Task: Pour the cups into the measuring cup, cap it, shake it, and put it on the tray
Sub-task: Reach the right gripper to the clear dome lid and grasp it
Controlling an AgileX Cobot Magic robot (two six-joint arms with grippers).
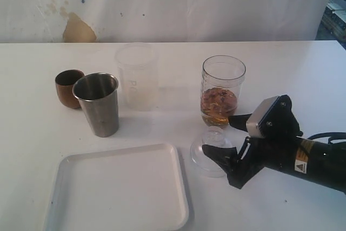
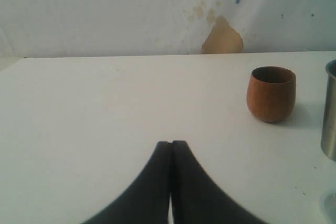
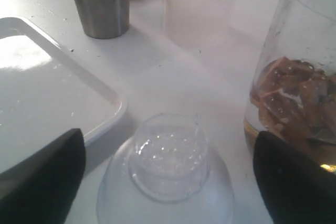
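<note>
My right gripper should next grip the clear lid by its raised top knob [image 1: 215,133] [image 3: 169,156] to cap the measuring cup.
The clear jar [image 1: 223,90] [image 3: 299,103] stands uncapped and holds amber liquid with brown pieces. Its clear domed lid [image 1: 212,152] [image 3: 168,182] lies on the table in front of it. My right gripper [image 1: 220,133] [image 3: 169,139] is open low over the table, one finger on each side of the lid, not touching it. The wooden cup [image 1: 69,87] [image 2: 271,94], steel tumbler [image 1: 98,104] [image 3: 100,1] and frosted cup [image 1: 138,77] [image 3: 202,3] stand upright at the back left. My left gripper [image 2: 171,143] is shut on nothing, off to the side of the wooden cup, and does not show in the exterior view.
The white tray [image 1: 119,187] [image 3: 47,93] lies empty at the front left, its corner close to the lid. The tumbler's edge [image 2: 331,108] shows beside the wooden cup in the left wrist view. A stained white wall backs the table.
</note>
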